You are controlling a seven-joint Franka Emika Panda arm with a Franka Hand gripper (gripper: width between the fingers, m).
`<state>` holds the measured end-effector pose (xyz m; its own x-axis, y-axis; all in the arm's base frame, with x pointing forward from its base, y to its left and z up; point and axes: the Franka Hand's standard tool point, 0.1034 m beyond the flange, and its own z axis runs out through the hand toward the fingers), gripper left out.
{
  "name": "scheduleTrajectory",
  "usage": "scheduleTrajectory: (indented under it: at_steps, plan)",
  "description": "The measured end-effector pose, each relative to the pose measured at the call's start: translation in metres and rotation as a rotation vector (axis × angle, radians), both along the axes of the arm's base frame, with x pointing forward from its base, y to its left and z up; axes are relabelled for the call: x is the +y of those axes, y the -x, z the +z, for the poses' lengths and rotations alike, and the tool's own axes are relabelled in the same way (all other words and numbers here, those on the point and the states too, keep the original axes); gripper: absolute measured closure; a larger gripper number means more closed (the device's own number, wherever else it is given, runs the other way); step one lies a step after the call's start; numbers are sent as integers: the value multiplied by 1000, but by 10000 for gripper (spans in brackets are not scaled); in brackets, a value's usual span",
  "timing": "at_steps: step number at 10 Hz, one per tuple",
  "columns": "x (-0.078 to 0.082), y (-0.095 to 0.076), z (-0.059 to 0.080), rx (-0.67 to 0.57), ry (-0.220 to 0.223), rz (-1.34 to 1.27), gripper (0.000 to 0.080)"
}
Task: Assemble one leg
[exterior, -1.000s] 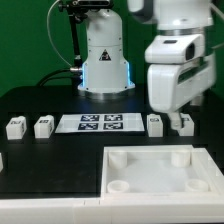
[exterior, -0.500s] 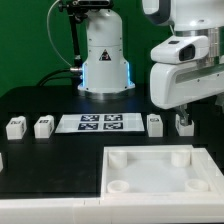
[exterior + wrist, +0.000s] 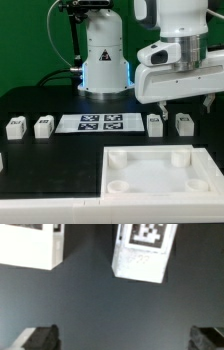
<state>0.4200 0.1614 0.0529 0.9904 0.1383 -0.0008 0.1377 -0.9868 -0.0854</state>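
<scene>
Next, my gripper grabs the white leg by its tagged body (image 3: 184, 125) to fit it into the white tray-like part.
Several white legs with marker tags stand on the black table: two at the exterior view's left (image 3: 15, 127) (image 3: 43, 126) and two at the right (image 3: 155, 124) (image 3: 184, 123). My gripper (image 3: 184, 104) hangs above the two right legs, clear of both. It is open and empty. In the wrist view, two legs (image 3: 145, 249) (image 3: 30, 243) stand on the dark table beyond my gripper (image 3: 124, 339). Its dark fingertips (image 3: 40, 338) are spread wide with nothing between them.
The marker board (image 3: 100, 123) lies flat between the two pairs of legs. A large white tray-like part with round corner sockets (image 3: 160, 170) lies in front. The robot base (image 3: 105, 60) stands at the back. A small white piece (image 3: 2, 160) shows at the left edge.
My gripper was higher up near the rightmost leg a second ago. It has come down and shifted a little toward the exterior view's left. The leg stays on the table.
</scene>
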Motion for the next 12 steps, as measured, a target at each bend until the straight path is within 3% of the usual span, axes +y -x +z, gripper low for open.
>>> scheduleTrajectory:
  at_steps: [1,2,4,6,7,8,9,10,12]
  plan:
    - [-2,4,-2,30,9,5,151]
    - [-3,11,-1,165,44,20,151]
    - [10,15,-8,412,88,-12,151]
    - [6,17,-12,637,112,-30,151]
    - [9,15,-18,676,116,-20,151]
    - [7,24,-15,799,136,-3,151]
    - [7,23,-17,898,147,6,151]
    - [11,13,-24,869,135,1,151]
    - [23,35,-33,897,169,-67,151]
